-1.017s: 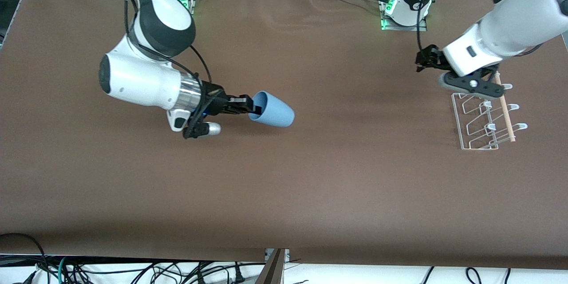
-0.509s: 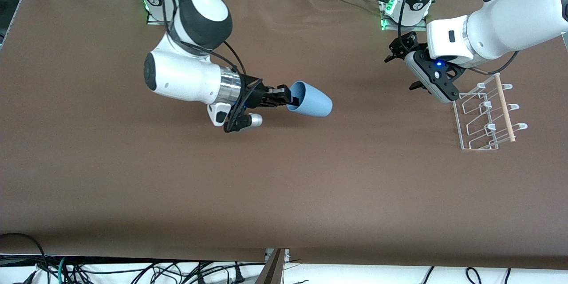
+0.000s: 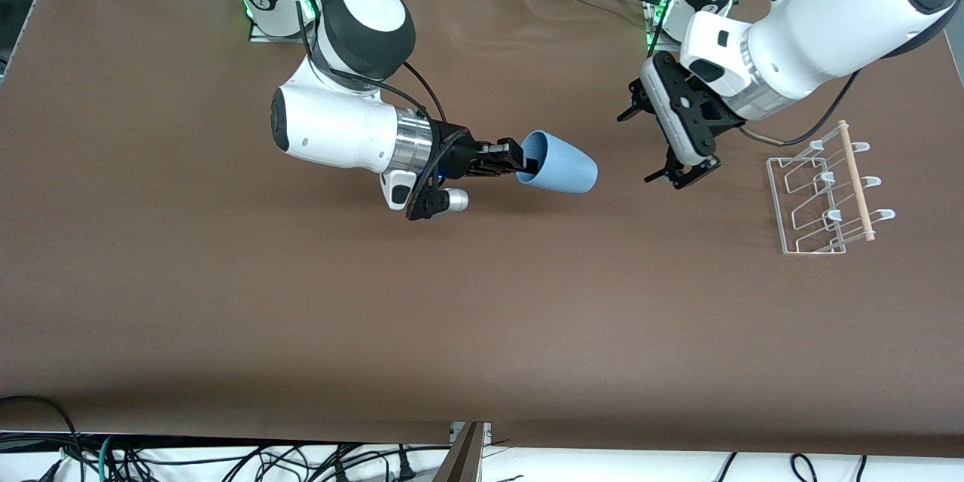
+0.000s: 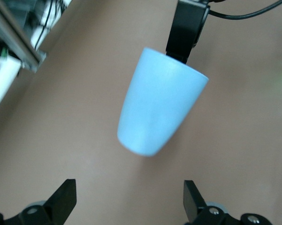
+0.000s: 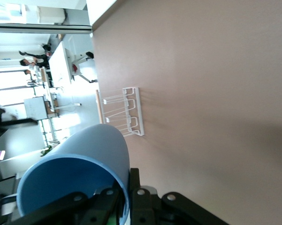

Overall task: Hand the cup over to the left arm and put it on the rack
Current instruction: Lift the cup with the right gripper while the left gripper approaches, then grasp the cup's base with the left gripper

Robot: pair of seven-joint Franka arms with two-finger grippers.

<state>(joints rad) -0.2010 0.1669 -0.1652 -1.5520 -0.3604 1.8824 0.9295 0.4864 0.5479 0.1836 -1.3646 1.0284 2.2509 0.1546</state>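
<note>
The cup's rim needs to stay free for the white wire rack (image 3: 825,192). My left gripper should reach the cup and grip its base end (image 3: 580,173).
My right gripper (image 3: 520,158) is shut on the rim of the light blue cup (image 3: 561,163), one finger inside and one outside. It holds the cup on its side above the middle of the table, base toward the left arm. The pinched rim shows in the right wrist view (image 5: 75,183). My left gripper (image 3: 654,146) is open, in the air beside the cup's base, facing it. In the left wrist view the cup (image 4: 159,108) hangs ahead of the wide-spread fingertips (image 4: 63,199). The white wire rack (image 3: 825,192) with its wooden dowel stands at the left arm's end of the table.
The brown table (image 3: 482,316) is bare around the arms. Cables hang below the table edge nearest the front camera. The rack also shows in the right wrist view (image 5: 124,110).
My right gripper has carried the cup toward the left arm's end. My left gripper has swung away from over the rack toward the cup and turned to face it.
</note>
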